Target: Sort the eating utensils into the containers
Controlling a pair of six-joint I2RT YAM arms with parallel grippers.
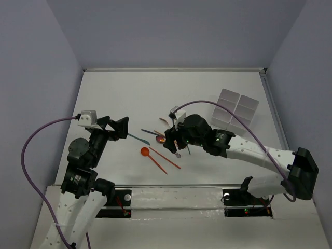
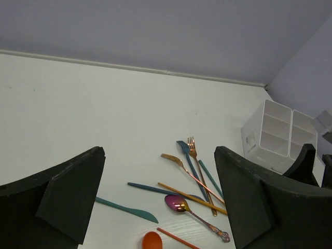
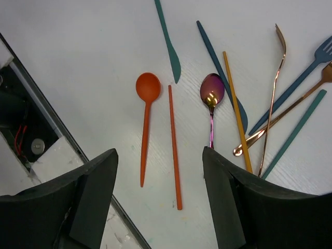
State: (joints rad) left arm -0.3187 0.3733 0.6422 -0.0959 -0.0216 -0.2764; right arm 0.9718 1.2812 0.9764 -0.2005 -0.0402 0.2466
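Note:
My right gripper should grab the orange spoon by its handle. The tip of the handle will then stay free to go into a section of a box.
Several thin utensils lie in a loose pile mid-table. An orange spoon and an orange stick lie side by side; a teal knife, a shiny purple spoon, a yellow stick, a dark blue knife, forks and a teal stick lie around them. My right gripper is open and empty above the orange spoon and stick. My left gripper is open and empty, left of the pile. The white four-compartment box stands at the back right.
The teal knife lies nearest the left gripper. The box also shows in the left wrist view. The table's metal front edge runs just in front of the orange spoon's handle. Purple cables loop from both arms.

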